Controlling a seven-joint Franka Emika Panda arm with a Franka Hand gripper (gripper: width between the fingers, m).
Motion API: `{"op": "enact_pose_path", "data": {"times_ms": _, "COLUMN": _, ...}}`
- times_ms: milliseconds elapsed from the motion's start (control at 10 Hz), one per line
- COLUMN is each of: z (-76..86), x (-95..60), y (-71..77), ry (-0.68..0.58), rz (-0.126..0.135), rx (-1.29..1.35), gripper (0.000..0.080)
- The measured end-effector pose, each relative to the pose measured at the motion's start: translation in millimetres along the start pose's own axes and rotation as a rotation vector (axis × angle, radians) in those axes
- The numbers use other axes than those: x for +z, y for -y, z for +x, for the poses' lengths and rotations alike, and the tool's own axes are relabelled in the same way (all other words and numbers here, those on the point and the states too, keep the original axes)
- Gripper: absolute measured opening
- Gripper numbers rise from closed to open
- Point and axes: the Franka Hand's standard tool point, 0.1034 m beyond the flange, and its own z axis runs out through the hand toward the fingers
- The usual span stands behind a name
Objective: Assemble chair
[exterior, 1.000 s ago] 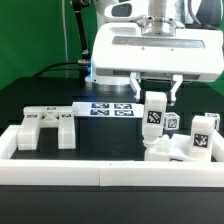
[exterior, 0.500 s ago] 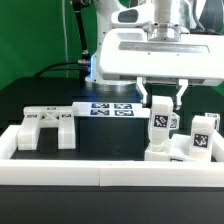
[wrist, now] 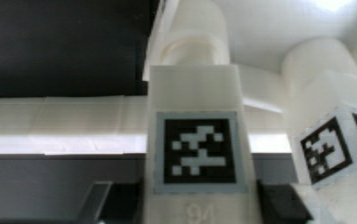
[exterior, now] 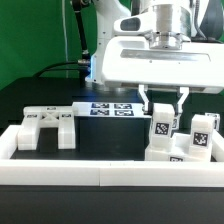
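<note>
The white chair post's lower end rests at the chunky white block (exterior: 160, 156). It would stand, so my gripper should open.
My gripper (exterior: 161, 108) is shut on an upright white chair post (exterior: 160, 125) that carries a square black-and-white tag, at the exterior view's right. The post's lower end meets a chunky white block (exterior: 160, 156) near the front rail. In the wrist view the post (wrist: 198, 100) fills the middle with its tag facing the camera, and the dark fingers (wrist: 114, 203) sit against both of its sides. A second tagged chair piece (exterior: 204, 136) stands just to the right of it and shows in the wrist view (wrist: 335, 140) too. A slotted white chair piece (exterior: 46, 127) lies at the left.
The marker board (exterior: 110, 110) lies flat on the black table behind the middle. A long white border rail (exterior: 100, 174) runs along the front, with a side rail (exterior: 8, 140) at the left. A green backdrop and black cables stand behind the arm.
The gripper has carried the post toward the exterior view's right and slightly down, closer to the tagged piece there. The other parts have not moved.
</note>
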Motion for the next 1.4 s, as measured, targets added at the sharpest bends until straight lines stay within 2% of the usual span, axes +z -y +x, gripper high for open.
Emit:
{"op": "enact_pose_path", "data": {"times_ms": 600, "z": -2.4, "x": -0.6, "y": 0.6, "ry": -0.032, "rz": -0.004, "rx": -0.005, "gripper": 0.0291}}
{"op": "enact_pose_path", "data": {"times_ms": 1000, "z": -4.1, "x": 1.6, "y": 0.9, "ry": 0.013, "rz": 0.0, "rx": -0.012, "gripper": 0.0291}}
{"op": "enact_pose_path", "data": {"times_ms": 1200, "z": -4.8, "x": 2.0, "y": 0.9, "ry": 0.014, "rz": 0.0, "rx": -0.016, "gripper": 0.0543}}
{"op": "enact_pose_path", "data": {"times_ms": 1300, "z": -5.1, "x": 2.1, "y": 0.8, "ry": 0.014, "rz": -0.001, "rx": -0.016, "gripper": 0.0615}}
{"op": "enact_pose_path", "data": {"times_ms": 1400, "z": -5.2, "x": 2.2, "y": 0.8, "ry": 0.015, "rz": -0.001, "rx": -0.017, "gripper": 0.0643}}
